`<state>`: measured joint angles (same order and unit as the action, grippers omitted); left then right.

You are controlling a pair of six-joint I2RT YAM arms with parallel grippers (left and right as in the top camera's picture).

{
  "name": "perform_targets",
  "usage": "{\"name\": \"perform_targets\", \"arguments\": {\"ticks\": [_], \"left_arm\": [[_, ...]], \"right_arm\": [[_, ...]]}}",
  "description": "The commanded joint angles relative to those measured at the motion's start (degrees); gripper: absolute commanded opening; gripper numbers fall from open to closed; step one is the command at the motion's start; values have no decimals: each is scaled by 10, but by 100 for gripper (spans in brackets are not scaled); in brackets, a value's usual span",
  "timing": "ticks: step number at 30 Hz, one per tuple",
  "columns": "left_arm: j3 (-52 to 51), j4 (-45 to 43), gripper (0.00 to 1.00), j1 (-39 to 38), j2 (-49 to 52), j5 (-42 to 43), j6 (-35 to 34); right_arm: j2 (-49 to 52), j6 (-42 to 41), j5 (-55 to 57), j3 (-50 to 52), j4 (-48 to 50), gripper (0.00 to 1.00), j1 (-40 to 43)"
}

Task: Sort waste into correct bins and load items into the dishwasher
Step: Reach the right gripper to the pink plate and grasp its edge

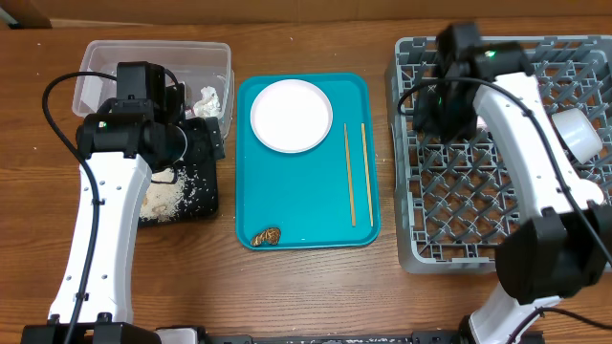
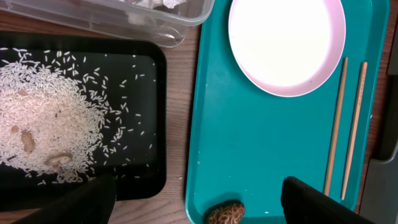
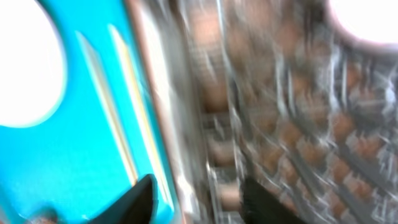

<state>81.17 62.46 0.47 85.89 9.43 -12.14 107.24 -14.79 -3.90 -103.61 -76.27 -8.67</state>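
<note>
The robot's right gripper next needs to grab the round white plate [image 1: 291, 115] by the plate's rim on the dish rack side, which leaves the rest of the plate free so that it can stand in the rack.
A round white plate [image 1: 291, 115] and two wooden chopsticks [image 1: 359, 174] lie on a teal tray [image 1: 306, 205]. A brown food scrap [image 1: 267, 235] sits at the tray's front left corner. Rice grains [image 1: 172, 196] lie in the black tray [image 1: 206, 205]. A white tissue [image 1: 207, 98] is in the clear tub [image 1: 153, 53]. My left gripper [image 2: 199, 208] is open and empty, with the scrap [image 2: 225, 213] between its fingers' line. My right gripper [image 3: 202, 205] is open and empty over the left edge of the grey dish rack [image 1: 497, 210]; its view is blurred. No red wrapper shows.
A white bowl or cup [image 1: 579, 132] sits at the rack's right side. My left arm [image 1: 115, 191] covers part of the black tray and the tub. My right arm [image 1: 526, 124] crosses the rack. Bare wood lies between the trays.
</note>
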Motion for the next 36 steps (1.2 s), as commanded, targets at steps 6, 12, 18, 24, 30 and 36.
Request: {"name": "perform_targets", "arguments": {"ticks": [6,12,18,24,30,36], "left_arm": [[11,-1,86,-1,1,7,-12],[11,-2,87,-1,1,7,-12],[11,-1,87,-1,1,7,-12],[11,-2,88,-1,1,7,-12],[11,-1,88,-1,1,7,-12],[11,-2,88,-1,1,7,-12]], "right_arm": [[1,-1,-121,-9,174,55,-22],[63,-2,-105,-3,222,55,-81],[146,-3,-50,-3,249,55,-131],[206,-5,-38,-3,282,60,-162],[252,-28,-38,-3,278,51,-180],[257,-29,-36,-3,266,28,-186]]}}
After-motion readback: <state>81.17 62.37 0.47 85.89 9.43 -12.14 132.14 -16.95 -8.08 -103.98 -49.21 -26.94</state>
